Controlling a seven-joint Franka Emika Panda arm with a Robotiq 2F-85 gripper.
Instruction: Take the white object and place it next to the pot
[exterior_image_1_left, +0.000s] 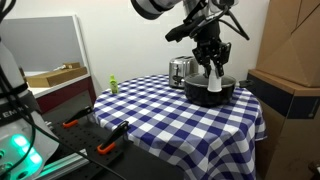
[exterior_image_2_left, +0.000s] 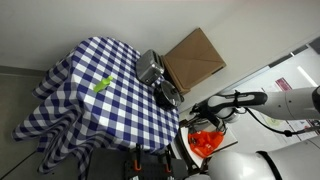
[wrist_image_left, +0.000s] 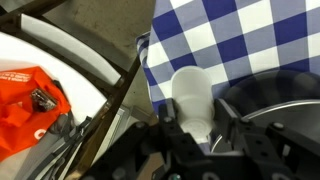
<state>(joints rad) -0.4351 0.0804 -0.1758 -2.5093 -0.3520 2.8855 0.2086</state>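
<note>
The white object's lower end (exterior_image_1_left: 214, 88) (wrist_image_left: 188, 78) is level with the side of the pot and above the checkered cloth, so the robot should lower the object before its gripper lets go.
My gripper (exterior_image_1_left: 213, 62) is shut on the white object (exterior_image_1_left: 215, 84), a small stubby white cylinder, and holds it upright right at the black pot (exterior_image_1_left: 210, 92). In the wrist view the white object (wrist_image_left: 190, 88) sits between my two fingers (wrist_image_left: 199, 117), over the checkered cloth near the table's edge. The dark pot (wrist_image_left: 268, 105) lies just to its right there. The object does not touch the cloth. In an exterior view the pot (exterior_image_2_left: 168, 94) stands at the table's corner and the arm reaches toward it.
A shiny silver toaster (exterior_image_1_left: 181, 70) (exterior_image_2_left: 150, 68) stands beside the pot. A small light-green item (exterior_image_1_left: 114, 85) (exterior_image_2_left: 101, 85) stands on the blue-and-white checkered table (exterior_image_1_left: 170, 115). Cardboard boxes (exterior_image_1_left: 290, 60) are close behind. An orange object (wrist_image_left: 25, 95) lies below the table edge.
</note>
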